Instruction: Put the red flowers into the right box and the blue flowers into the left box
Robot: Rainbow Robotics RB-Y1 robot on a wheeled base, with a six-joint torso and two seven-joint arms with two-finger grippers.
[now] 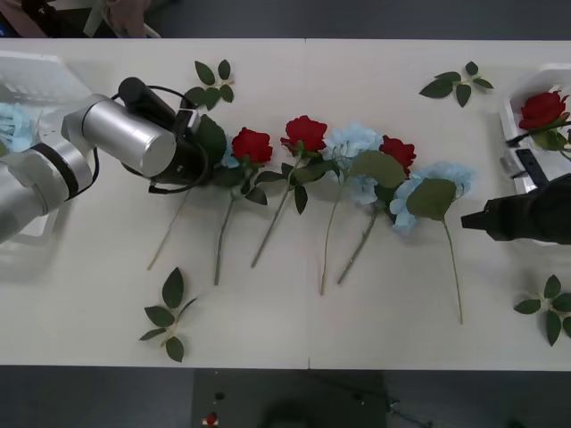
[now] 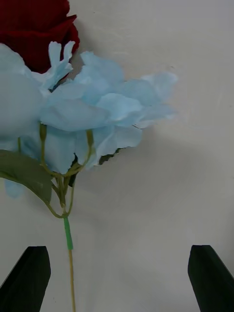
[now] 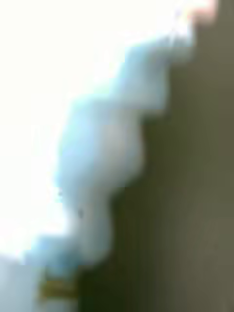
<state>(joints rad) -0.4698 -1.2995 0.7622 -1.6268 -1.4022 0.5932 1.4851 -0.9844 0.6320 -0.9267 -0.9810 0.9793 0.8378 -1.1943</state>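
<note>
The thin, loose petals spread wide across the bloom, so I should next use my right gripper to grab the rightmost blue flower by its slim stem [image 1: 451, 252] [image 2: 69, 239].
Three red flowers [image 1: 252, 144] [image 1: 306, 132] [image 1: 397, 152] lie in a row mid-table, stems toward me, mixed with blue flowers [image 1: 352, 143] [image 1: 437, 183]. Another red flower [image 1: 542, 109] lies in the right box [image 1: 517, 94]. A blue flower [image 1: 12, 127] lies in the left box [image 1: 40, 76]. My left gripper [image 1: 203, 153] hovers over the row's left end, where a bit of pale blue [image 1: 230, 159] shows; a blue bloom [image 3: 102, 161] sits very close to its camera. My right gripper [image 1: 466, 218] [image 2: 117, 278] is open just right of the rightmost blue flower [image 2: 92, 112], whose stem [image 2: 71, 263] runs between the fingers.
Loose green leaf sprigs lie at the back left [image 1: 212, 85], back right [image 1: 457, 83], front left [image 1: 168, 314] and front right [image 1: 546, 308]. The white table [image 1: 294, 321] has bare room along its front edge.
</note>
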